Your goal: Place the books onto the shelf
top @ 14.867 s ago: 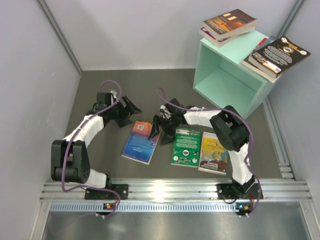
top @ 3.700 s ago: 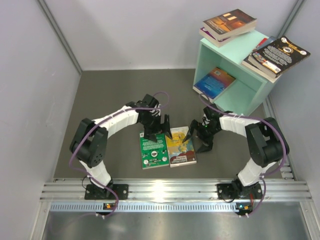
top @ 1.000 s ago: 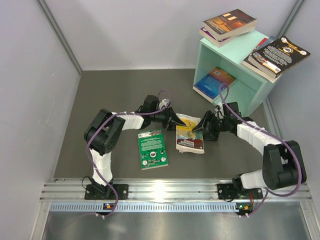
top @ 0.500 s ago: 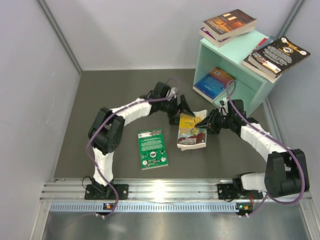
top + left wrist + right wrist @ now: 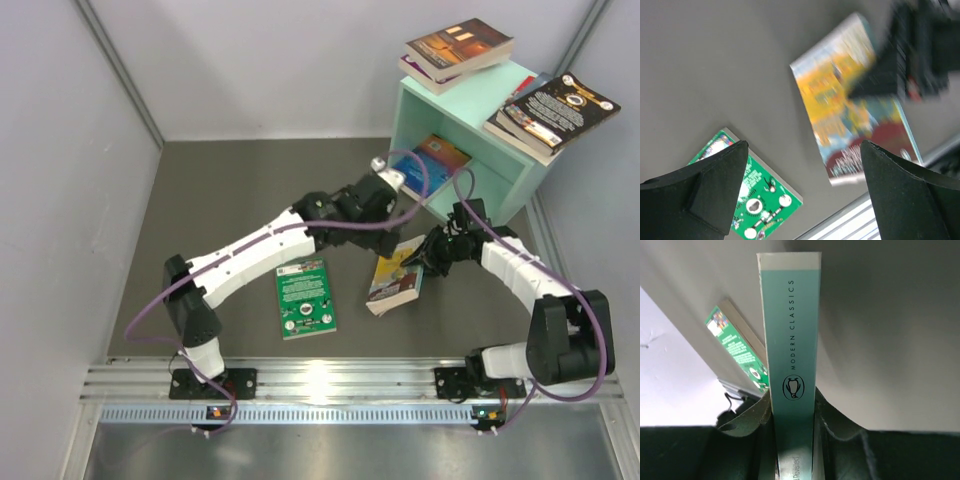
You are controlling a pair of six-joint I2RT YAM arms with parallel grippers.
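The yellow book needs to go into the shelf (image 5: 470, 185) with its yellow end, which should stay free, so my left gripper needs to pick up the book by its brown short end (image 5: 392, 290) next.
My right gripper (image 5: 432, 252) is shut on the right edge of the yellow book (image 5: 396, 276), which tilts up off the table. In the right wrist view both jaws (image 5: 792, 407) press the sides of its teal spine (image 5: 792, 340). The left gripper (image 5: 375, 210) hangs open above the table, near the shelf; its wide-apart fingers (image 5: 695, 195) hold nothing. Below it are the yellow book (image 5: 855, 115) and the green book (image 5: 755, 200). The green book (image 5: 305, 298) lies flat. The mint-green shelf (image 5: 470, 185) holds a blue-orange book (image 5: 430, 165).
Brown and purple books (image 5: 458, 48) are stacked on the shelf's top, and a black-covered stack (image 5: 552, 110) overhangs its right edge. A metal rail (image 5: 330, 380) runs along the near edge. Grey walls close in on both sides.
The left gripper let go of the yellow book, opened wide and swung up toward the shelf. The right gripper closed on the book's right edge and carried it slightly right.
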